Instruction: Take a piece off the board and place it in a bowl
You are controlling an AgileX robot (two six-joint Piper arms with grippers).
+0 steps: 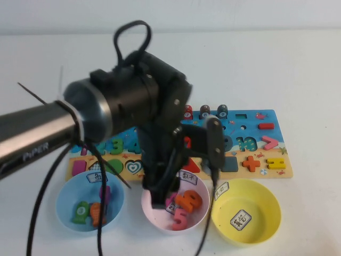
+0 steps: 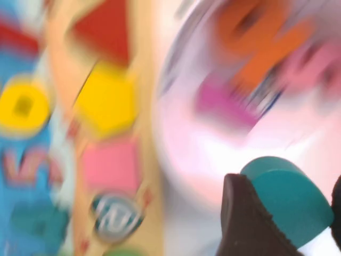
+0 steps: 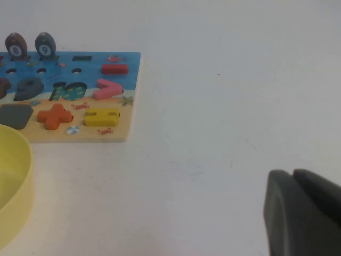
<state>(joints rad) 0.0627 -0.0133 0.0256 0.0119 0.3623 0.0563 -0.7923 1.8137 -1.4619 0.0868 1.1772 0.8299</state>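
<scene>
The teal piece in my left gripper is over the pink bowl and should move toward the yellow bowl before release.
The piece, a flat dark-teal block, sits between the two dark fingers of my left gripper, which is shut on it. In the high view my left gripper hangs over the far left rim of the pink bowl, and the piece is hidden behind the arm. The board lies across the table behind the bowls, partly covered by the left arm. The yellow bowl stands right of the pink one and holds no blocks. My right gripper is shut and hovers over bare table, right of the board.
A light-blue bowl at the left holds several blocks. The pink bowl holds orange and pink numerals. The three bowls stand in a row at the board's near edge. Peg figures stand along the board's far edge.
</scene>
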